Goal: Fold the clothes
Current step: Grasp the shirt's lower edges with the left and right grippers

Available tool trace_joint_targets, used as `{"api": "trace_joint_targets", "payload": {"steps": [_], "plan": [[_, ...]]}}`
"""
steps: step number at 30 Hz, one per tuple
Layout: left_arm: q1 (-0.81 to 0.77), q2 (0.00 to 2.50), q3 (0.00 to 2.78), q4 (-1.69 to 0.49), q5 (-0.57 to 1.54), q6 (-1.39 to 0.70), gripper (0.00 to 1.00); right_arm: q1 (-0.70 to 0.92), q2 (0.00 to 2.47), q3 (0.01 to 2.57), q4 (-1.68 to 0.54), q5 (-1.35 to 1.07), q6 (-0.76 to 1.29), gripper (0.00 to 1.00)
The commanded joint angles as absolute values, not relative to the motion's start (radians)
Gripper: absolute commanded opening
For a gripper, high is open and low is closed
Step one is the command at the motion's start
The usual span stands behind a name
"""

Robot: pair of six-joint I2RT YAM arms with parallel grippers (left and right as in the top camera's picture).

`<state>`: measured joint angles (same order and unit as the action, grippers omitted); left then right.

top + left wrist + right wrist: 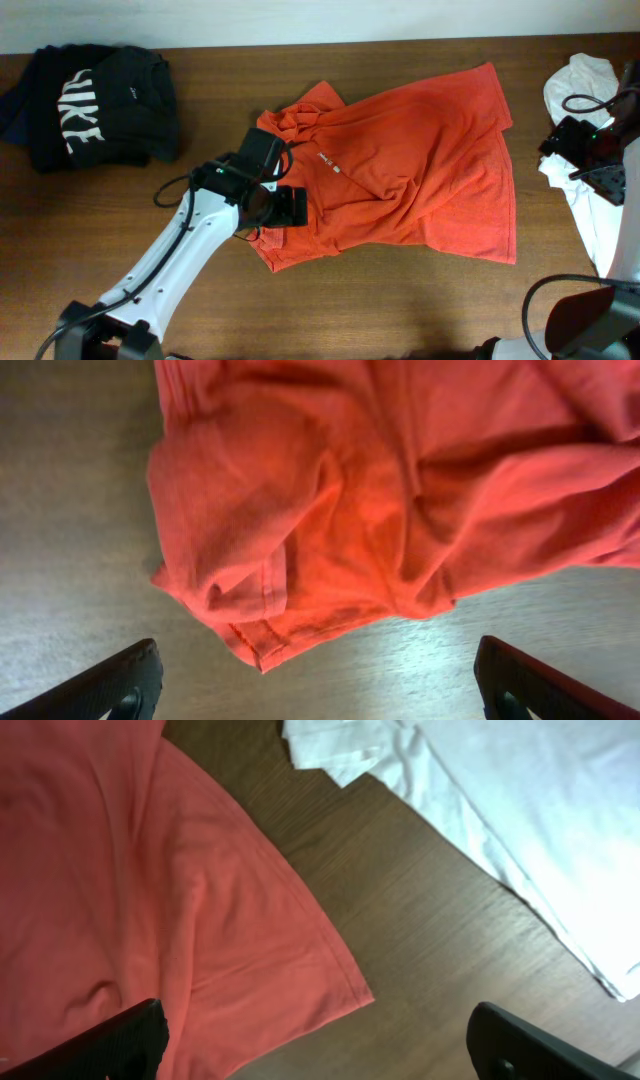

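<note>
My right gripper must grab the orange T-shirt [410, 165] by its hem corner, so its body stays free to spread flat for folding.
An orange T-shirt [410, 165] lies crumpled and spread across the middle of the table. My left gripper [272, 208] hovers over its left sleeve, open and empty; in the left wrist view the sleeve corner [262, 645] lies between and just ahead of the wide-spread fingers [320, 695]. My right gripper [590, 160] is at the right edge of the table, open and empty. In the right wrist view its fingers [320, 1050] span a hem corner of the orange shirt [345, 990] and bare table.
A folded black garment with white lettering [95, 105] lies at the back left. A white garment [585, 150] lies at the right edge, also in the right wrist view [500, 810]. Brown wooden table [400, 300] shows all around.
</note>
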<state>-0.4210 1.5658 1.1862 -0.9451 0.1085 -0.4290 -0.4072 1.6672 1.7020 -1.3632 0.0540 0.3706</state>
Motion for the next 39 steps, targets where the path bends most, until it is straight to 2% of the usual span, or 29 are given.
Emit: {"api": "trace_joint_targets", "payload": {"steps": [1, 3, 7, 9, 13, 17, 19, 22, 23, 24, 27, 30, 33, 35, 39], "plan": [[-0.450, 1.620, 1.143, -0.975, 0.034, -0.593, 0.71, -0.413, 1.710, 1.692, -1.355, 0.032, 0.384, 0.99], [-0.463, 1.661, 1.143, -0.974, -0.066, -0.652, 0.71, -0.413, 1.723, 1.692, -1.353, 0.030, 0.384, 0.99], [-0.483, 1.806, 1.138, -0.936, -0.076, -0.667, 0.67, -0.413, 1.724, 1.692, -1.344, 0.030, 0.384, 0.99], [-0.509, 1.823, 1.137, -0.927, -0.076, -0.673, 0.64, -0.413, 1.724, 1.692, -1.345, 0.030, 0.383, 0.99], [-0.547, 1.835, 1.107, -0.897, -0.112, -0.675, 0.64, -0.413, 1.724, 1.692, -1.356, 0.030, 0.383, 0.99], [-0.547, 1.837, 1.077, -0.894, -0.231, -0.696, 0.62, -0.413, 1.724, 1.692, -1.365, 0.030, 0.383, 0.99], [-0.547, 1.836, 1.077, -0.894, -0.271, -0.696, 0.49, -0.413, 1.724, 1.692, -1.367, 0.030, 0.383, 0.99], [-0.547, 1.836, 1.078, -0.894, -0.270, -0.696, 0.08, -0.413, 1.724, 1.692, -1.374, 0.030, 0.383, 0.99], [-0.546, 1.836, 1.082, -0.901, -0.270, -0.696, 0.00, -0.413, 1.724, 1.692, -1.377, 0.030, 0.383, 0.99], [-0.541, 1.836, 1.088, -0.909, -0.271, -0.696, 0.00, -0.413, 1.724, 1.692, -1.381, 0.029, 0.383, 0.99], [-0.403, 1.810, 1.158, -1.014, -0.358, -0.696, 0.00, -0.411, 1.724, 1.692, -1.407, -0.009, 0.383, 0.99], [-0.079, 1.736, 1.168, -1.048, -0.386, -0.696, 0.01, -0.359, 1.724, 1.692, -1.420, -0.015, 0.382, 0.99], [0.123, 1.670, 1.168, -1.097, -0.386, -0.696, 0.01, -0.273, 1.724, 1.692, -1.418, -0.012, 0.384, 0.99], [0.181, 1.639, 1.168, -1.105, -0.381, -0.696, 0.00, -0.235, 1.724, 1.685, -1.443, -0.016, 0.383, 0.99], [0.192, 1.623, 1.168, -1.108, -0.360, -0.696, 0.00, -0.037, 1.707, 1.497, -1.462, -0.041, 0.434, 0.99]]}}
